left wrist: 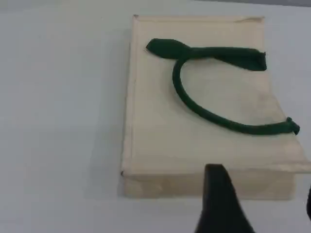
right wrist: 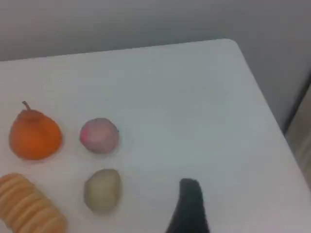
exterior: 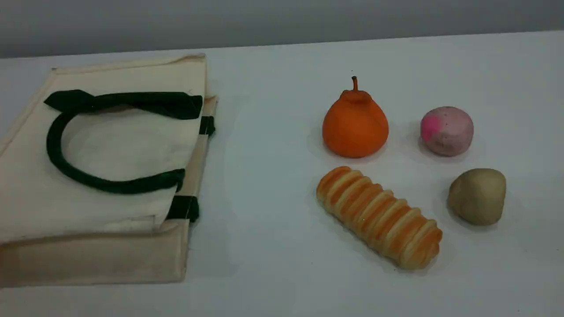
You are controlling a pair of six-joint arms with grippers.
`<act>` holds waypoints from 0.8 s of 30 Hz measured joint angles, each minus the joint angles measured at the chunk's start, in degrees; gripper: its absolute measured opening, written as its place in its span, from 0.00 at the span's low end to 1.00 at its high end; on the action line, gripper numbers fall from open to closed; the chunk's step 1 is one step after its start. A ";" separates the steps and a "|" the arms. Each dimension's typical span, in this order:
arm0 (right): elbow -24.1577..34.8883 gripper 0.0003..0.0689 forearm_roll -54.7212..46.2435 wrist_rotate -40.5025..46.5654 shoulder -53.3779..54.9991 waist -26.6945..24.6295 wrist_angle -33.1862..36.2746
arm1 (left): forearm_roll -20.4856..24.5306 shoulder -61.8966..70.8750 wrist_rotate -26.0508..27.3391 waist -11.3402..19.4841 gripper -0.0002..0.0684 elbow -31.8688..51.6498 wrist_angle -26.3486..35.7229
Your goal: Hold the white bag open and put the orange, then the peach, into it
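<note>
The white bag (exterior: 110,145) lies flat and closed. The left gripper picks it up next by its green handle, looped on top, to hold the bag open.
The white bag (exterior: 110,145) lies flat and closed on the table's left, its dark green handle (exterior: 57,154) looped on top. The left wrist view has the bag (left wrist: 160,131) just beyond my left gripper (left wrist: 262,206), which hovers open at the bag's near edge with nothing between its fingers. The orange (exterior: 355,125) stands upright right of centre, and the peach (exterior: 447,130) rests just to its right. In the right wrist view the orange (right wrist: 35,135) and the peach (right wrist: 99,136) sit far left of my right fingertip (right wrist: 189,206), which holds nothing. Neither arm shows in the scene view.
A ridged bread roll (exterior: 380,216) lies in front of the orange. A tan potato-like lump (exterior: 477,196) sits in front of the peach. The table's right edge and corner (right wrist: 262,111) run close to my right gripper, with a drop beyond.
</note>
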 joint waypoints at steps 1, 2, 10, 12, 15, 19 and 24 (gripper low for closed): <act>0.00 0.76 0.00 0.00 0.00 0.00 0.00 | 0.00 0.00 0.00 0.00 0.56 0.00 0.00; 0.00 0.76 0.00 0.00 0.00 0.00 0.00 | 0.00 0.00 0.00 0.00 0.56 0.00 0.00; 0.00 0.76 0.00 0.00 0.00 0.13 0.00 | 0.00 0.00 0.00 0.00 0.56 0.00 0.00; 0.00 0.76 0.06 0.00 0.00 0.73 0.00 | 0.00 0.00 0.00 0.00 0.56 0.00 0.00; -0.87 0.76 0.56 0.54 0.00 1.91 0.08 | 0.00 0.37 -0.23 0.00 0.56 -0.27 0.00; -1.91 0.76 1.49 -1.66 1.90 1.85 -1.79 | -0.22 4.31 -0.24 0.00 0.56 -1.70 0.62; -1.91 0.76 3.09 -2.83 10.85 1.85 -7.86 | -0.22 14.33 -0.62 0.00 0.56 -3.06 -0.47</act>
